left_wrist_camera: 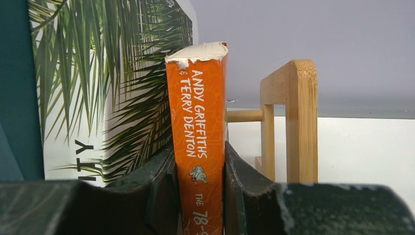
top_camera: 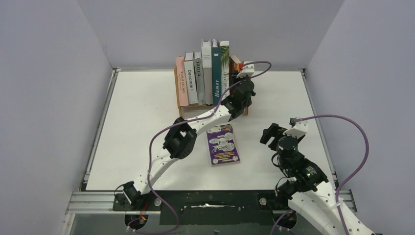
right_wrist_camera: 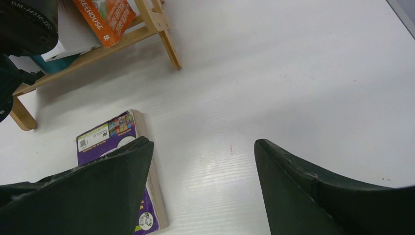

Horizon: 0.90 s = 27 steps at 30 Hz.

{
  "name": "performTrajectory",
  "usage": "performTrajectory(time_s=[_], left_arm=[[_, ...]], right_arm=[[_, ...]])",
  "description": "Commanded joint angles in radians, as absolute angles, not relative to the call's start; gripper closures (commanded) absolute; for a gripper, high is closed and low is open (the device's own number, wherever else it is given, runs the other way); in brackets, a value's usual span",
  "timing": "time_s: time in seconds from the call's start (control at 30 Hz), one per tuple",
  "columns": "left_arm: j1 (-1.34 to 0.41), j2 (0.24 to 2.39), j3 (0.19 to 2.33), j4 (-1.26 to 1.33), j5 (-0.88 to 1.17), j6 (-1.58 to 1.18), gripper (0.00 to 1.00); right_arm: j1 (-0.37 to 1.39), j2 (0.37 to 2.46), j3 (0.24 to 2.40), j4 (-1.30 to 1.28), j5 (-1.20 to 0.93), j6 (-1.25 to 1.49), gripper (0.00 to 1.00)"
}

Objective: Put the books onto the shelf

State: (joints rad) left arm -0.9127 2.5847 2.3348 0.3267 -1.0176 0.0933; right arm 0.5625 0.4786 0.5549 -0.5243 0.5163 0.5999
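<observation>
The orange paperback (left_wrist_camera: 198, 107) stands upright on the shelf's lower bar, between the palm-leaf book and the shelf's wooden end, so it is now time for my left gripper to open.
The shelf (top_camera: 182, 100) stands at the back of the table with several books upright in a row: pink (top_camera: 181, 87), grey ones (top_camera: 198, 78), dark teal "Humor" (top_camera: 216, 73) and a white palm-leaf one (left_wrist_camera: 122, 88). My left gripper (left_wrist_camera: 199, 159) is shut on the spine of a thin orange paperback (left_wrist_camera: 198, 107). That book stands upright at the row's right end, next to the shelf's wooden end (left_wrist_camera: 299, 117). A purple book (top_camera: 223, 144) lies flat on the table. My right gripper (right_wrist_camera: 203, 144) hangs open just right of that purple book (right_wrist_camera: 105, 134), holding nothing.
The left arm (top_camera: 195, 125) stretches diagonally across the table towards the shelf. The shelf's leg (right_wrist_camera: 169, 46) and lower rail (right_wrist_camera: 98, 49) show in the right wrist view. Grey walls close in the white table (top_camera: 142, 122) on three sides.
</observation>
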Motion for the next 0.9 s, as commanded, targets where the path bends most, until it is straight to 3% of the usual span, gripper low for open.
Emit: performTrajectory(time_s=[0.0, 0.1, 0.43, 0.63, 0.87], left_arm=[[-0.895, 2.523, 2.317, 0.440, -1.066, 0.113, 0.96], [-0.898, 2.482, 2.257, 0.450, -1.067, 0.103, 0.83], [-0.942, 2.393, 2.208, 0.489, -1.062, 0.181, 0.62], [-0.980, 2.373, 2.261, 0.467, -1.062, 0.246, 0.54], [-1.033, 2.306, 2.262, 0.469, -1.153, 0.362, 0.52]], right_arm=[[0.557, 0.488, 0.554, -0.476, 0.530, 0.601, 0.23], [0.557, 0.491, 0.554, -0.475, 0.529, 0.600, 0.23], [0.558, 0.499, 0.555, -0.474, 0.524, 0.596, 0.23], [0.556, 0.510, 0.558, -0.468, 0.508, 0.588, 0.23], [0.556, 0.520, 0.564, -0.449, 0.475, 0.566, 0.23]])
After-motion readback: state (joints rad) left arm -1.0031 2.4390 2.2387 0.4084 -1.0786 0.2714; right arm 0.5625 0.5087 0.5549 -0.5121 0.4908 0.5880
